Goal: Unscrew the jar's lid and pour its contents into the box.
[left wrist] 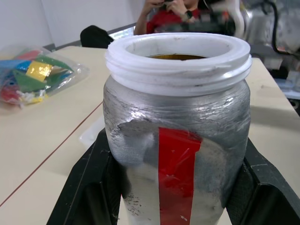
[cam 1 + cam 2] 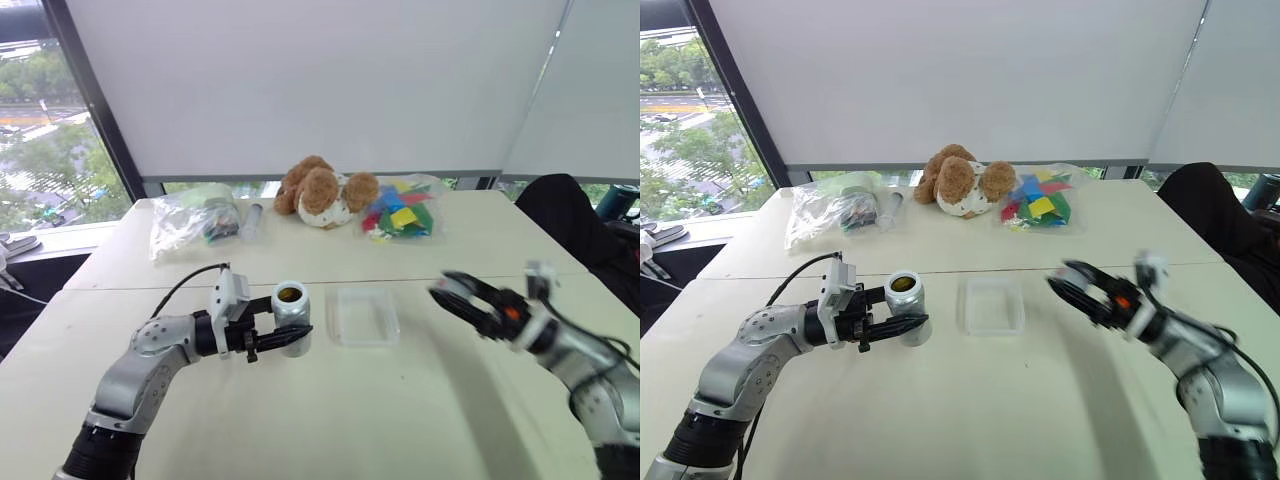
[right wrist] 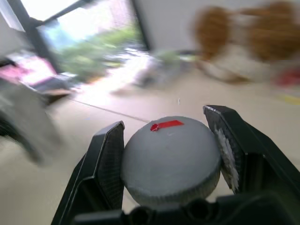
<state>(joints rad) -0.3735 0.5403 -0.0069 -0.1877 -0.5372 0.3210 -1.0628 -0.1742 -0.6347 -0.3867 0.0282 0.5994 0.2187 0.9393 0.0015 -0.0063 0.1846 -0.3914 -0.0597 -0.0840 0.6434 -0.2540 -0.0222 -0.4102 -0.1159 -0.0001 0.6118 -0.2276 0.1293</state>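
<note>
The grey lid is high above the tabletop in the right wrist view, so the robot's right gripper should keep holding the lid until it is lower.
The silver-grey jar with a red stripe stands upright and uncapped, its white threaded neck bare, and brown contents show inside. My left gripper is shut on the jar's body, left of the clear box on the table. Out to the right of the box, my right gripper hangs above the table. In the right wrist view it is shut on the round grey lid, which bears a small red mark.
Along the table's far side lie a clear bag, a slim clear tube, a plush dog and a bag of coloured pieces. A black chair stands at the right. A person sits beyond the table.
</note>
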